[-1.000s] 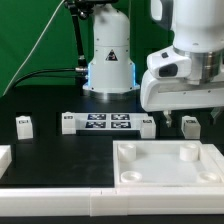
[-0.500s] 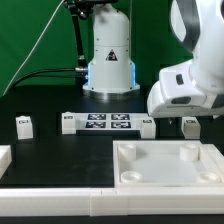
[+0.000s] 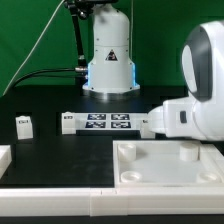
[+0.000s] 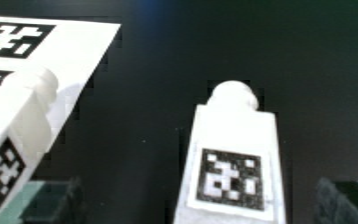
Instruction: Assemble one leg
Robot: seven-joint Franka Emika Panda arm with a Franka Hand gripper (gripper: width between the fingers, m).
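Observation:
My fingers are on both sides of the white leg's tagged body and would hold the leg if they closed now, so my gripper needs to close on it.
In the wrist view a small white leg (image 4: 234, 150) with a black-and-white tag lies on the black table. It sits between my open gripper's (image 4: 197, 206) two fingertips (image 4: 48, 204), which stand on either side of it without touching. In the exterior view the arm's white body (image 3: 195, 112) hides the gripper and this leg. Another white tagged leg (image 3: 24, 124) stands alone at the exterior view's left.
The marker board (image 3: 104, 123) lies mid-table; its end shows in the wrist view (image 4: 30, 70) beside the leg. A large white tray (image 3: 150, 170) with a raised rim sits in front. A white rail (image 3: 60, 205) runs along the near edge.
The arm has swung lower and toward the exterior view's right. Its body now covers the legs by the marker board's right end.

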